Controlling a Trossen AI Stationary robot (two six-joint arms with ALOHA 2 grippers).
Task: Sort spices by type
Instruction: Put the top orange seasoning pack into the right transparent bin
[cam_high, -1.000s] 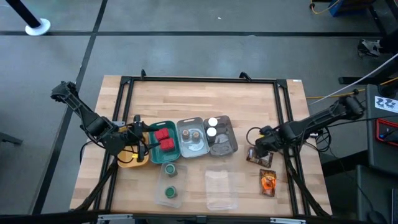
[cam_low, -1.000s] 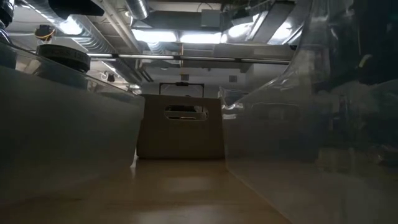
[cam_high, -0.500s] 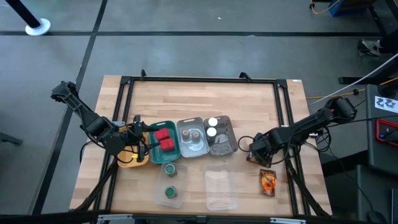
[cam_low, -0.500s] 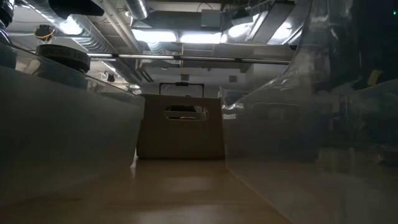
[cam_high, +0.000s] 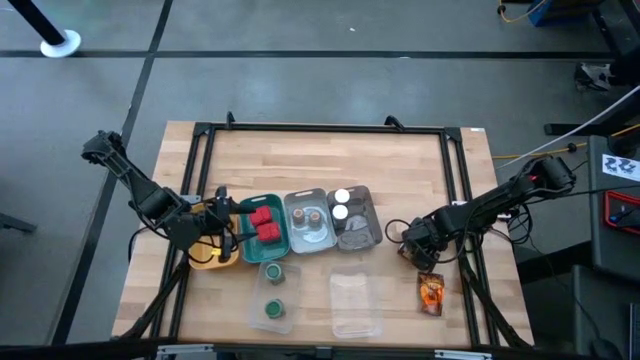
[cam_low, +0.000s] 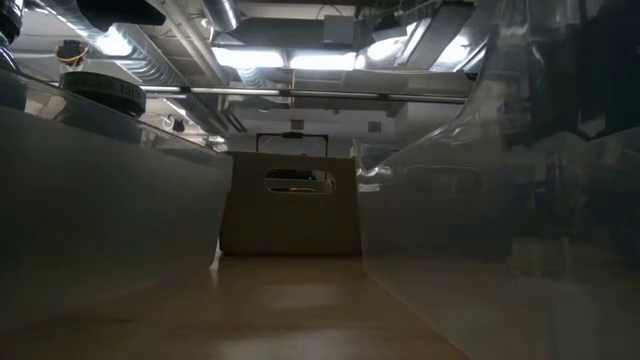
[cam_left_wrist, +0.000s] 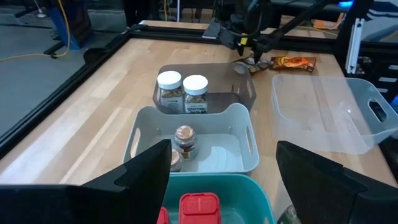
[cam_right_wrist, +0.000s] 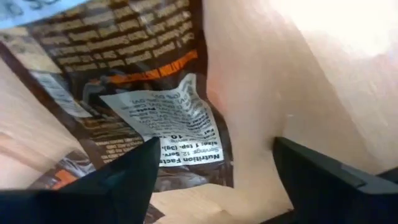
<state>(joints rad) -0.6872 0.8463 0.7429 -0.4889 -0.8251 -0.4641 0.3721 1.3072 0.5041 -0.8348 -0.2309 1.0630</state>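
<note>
My right gripper should next grab the brown pouch by its corner with the white label (cam_right_wrist: 202, 152), and the pouch then goes into the clear plastic container.
My right gripper (cam_high: 407, 240) is open and low over the flat brown pouch (cam_high: 415, 257) near the table's right edge. In the right wrist view the pouch (cam_right_wrist: 143, 106) covers the left part of the picture, and its corner with a white label lies on the wood between my spread fingers (cam_right_wrist: 118, 180). The orange-red pouch (cam_high: 430, 292) lies flat nearer the near edge. My left gripper (cam_high: 226, 222) hovers open between the yellow tray (cam_high: 205, 260) and the teal tray (cam_high: 282, 240) with the red boxes (cam_high: 263, 224). Brown-capped jars (cam_left_wrist: 183, 138) and white-capped jars (cam_left_wrist: 182, 87) stand in grey trays. My right gripper comes down on the brown pouch's labelled corner (cam_right_wrist: 186, 143) from above with its fingers spread to either side. I cannot tell whether the fingers touch the pouch. The pouch lies flat on the table.
Two green-capped jars (cam_high: 272, 271) stand in a clear tray at the near edge, beside another clear plastic tray (cam_high: 357, 305). A black frame (cam_high: 460, 190) runs along the table's sides. Bare wood lies toward the far edge.
My right gripper has moved down and slightly toward the table's near edge, staying over the brown pouch. The pouches and jars have stayed where they were.
</note>
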